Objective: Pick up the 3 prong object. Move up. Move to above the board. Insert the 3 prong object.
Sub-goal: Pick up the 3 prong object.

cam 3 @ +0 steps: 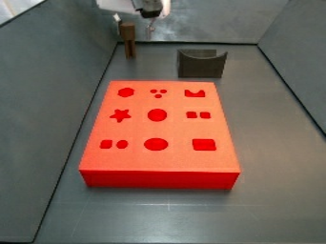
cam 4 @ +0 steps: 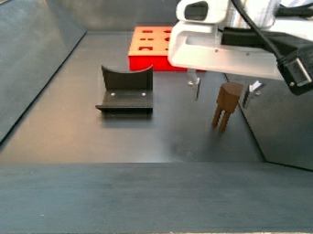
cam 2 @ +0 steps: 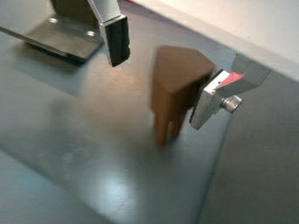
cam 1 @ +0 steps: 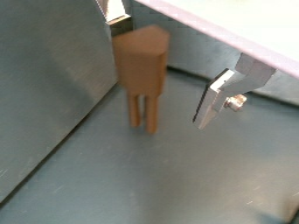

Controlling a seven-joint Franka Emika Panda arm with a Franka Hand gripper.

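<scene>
My gripper grabs the 3 prong object by its thick head (cam 1: pixel 142 59) next, since its prongs stay free to enter the red board.
The 3 prong object (cam 1: pixel 142 70) is a slim brown peg standing upright on its prongs on the grey floor, near the back left wall in a side view (cam 3: pixel 128 43). It also shows in the other views (cam 2: pixel 177 87) (cam 4: pixel 225 105). My gripper (cam 1: pixel 163 66) is open and straddles the peg's head. One finger (cam 2: pixel 208 103) is against the peg's side, and the other finger (cam 2: pixel 117 44) stands apart from it. The board (cam 3: pixel 159 119) is a large red block with shaped recesses and lies mid-floor, well away from the gripper.
The dark fixture (cam 3: pixel 200 63) stands on the floor between the peg and the board's far end, and it also shows in the other side view (cam 4: pixel 124 91). Grey walls (cam 1: pixel 47 79) close in beside the peg.
</scene>
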